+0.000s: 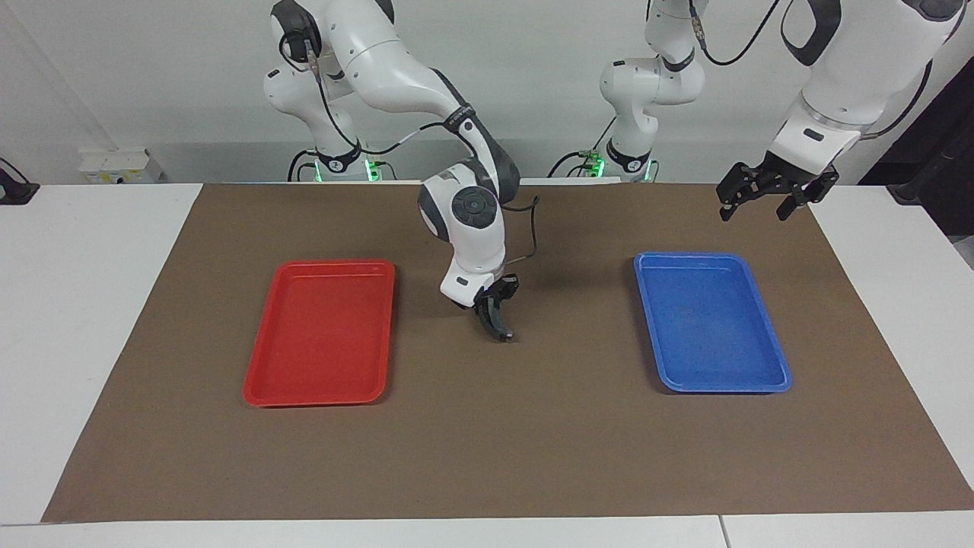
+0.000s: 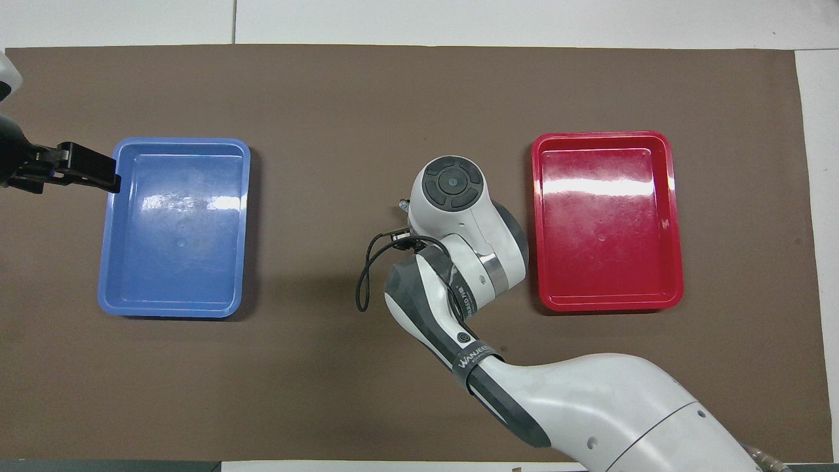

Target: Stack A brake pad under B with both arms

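The brake pad's end [image 2: 404, 205] shows at the brown mat, so my right gripper opens now and releases the pad.
My right gripper [image 1: 492, 307] hangs low over the middle of the brown mat [image 1: 487, 441], between the two trays. It is shut on a dark curved piece that looks like brake pad B [image 1: 502, 327], held on edge. The pad's lower tip is at or just above the mat. In the overhead view the right arm's wrist [image 2: 459, 216] hides this gripper and the pad. The A brake pad is out of view. My left gripper [image 1: 755, 209] waits open and empty in the air, over the mat beside the blue tray [image 1: 768, 335]; one of its fingers [image 2: 88, 172] shows from above.
A red tray [image 1: 262, 365] lies empty on the mat toward the right arm's end. The blue tray [image 2: 111, 262] lies empty toward the left arm's end. The mat covers most of the white table [image 1: 84, 304].
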